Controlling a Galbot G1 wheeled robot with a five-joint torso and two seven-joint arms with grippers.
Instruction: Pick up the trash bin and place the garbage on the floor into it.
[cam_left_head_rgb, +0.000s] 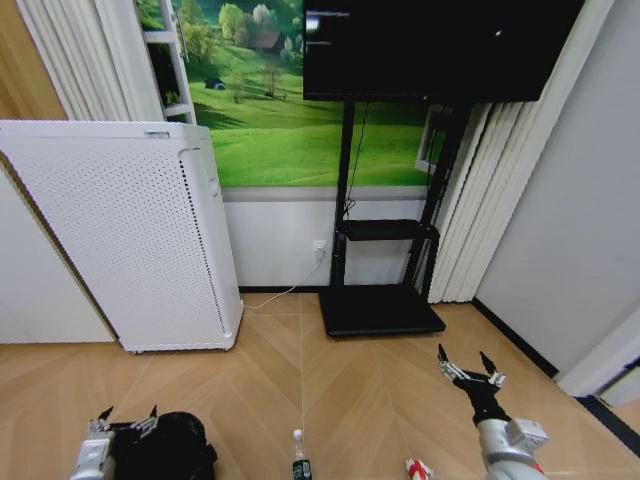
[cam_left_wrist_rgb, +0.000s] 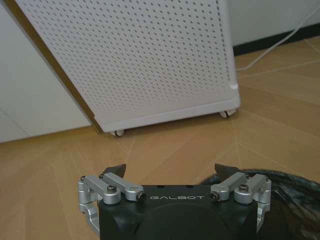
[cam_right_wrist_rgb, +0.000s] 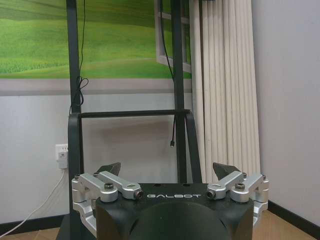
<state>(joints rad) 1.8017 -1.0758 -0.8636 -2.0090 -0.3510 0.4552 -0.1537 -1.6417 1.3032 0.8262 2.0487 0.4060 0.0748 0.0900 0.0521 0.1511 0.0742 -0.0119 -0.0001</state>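
Note:
My left gripper will next pinch the bin by its thin rim (cam_left_head_rgb: 172, 415), since the bin's round body (cam_left_head_rgb: 178, 450) is too wide for its fingers.
The trash bin (cam_left_head_rgb: 172, 446) is a small black round bucket on the wood floor at the bottom left of the head view. My left gripper (cam_left_head_rgb: 128, 413) is open just beside and over its left rim. In the left wrist view, that gripper (cam_left_wrist_rgb: 172, 170) has nothing between its fingers, and the bin's dark rim (cam_left_wrist_rgb: 287, 197) lies by one finger. Of the garbage, a small clear bottle (cam_left_head_rgb: 299, 456) with a white cap stands on the floor in the middle. A red-and-white wrapper (cam_left_head_rgb: 417, 468) lies further right. My right gripper (cam_left_head_rgb: 470, 368) is open and empty above the floor near the wrapper, and its spread fingers (cam_right_wrist_rgb: 167, 169) face the wall.
A tall white perforated appliance (cam_left_head_rgb: 130, 240) on small wheels (cam_left_wrist_rgb: 226, 114) stands behind the bin. A black TV stand (cam_left_head_rgb: 382, 310) with a flat base and a screen above is at the back centre. A white cable (cam_left_head_rgb: 285, 293) runs along the floor to a wall socket.

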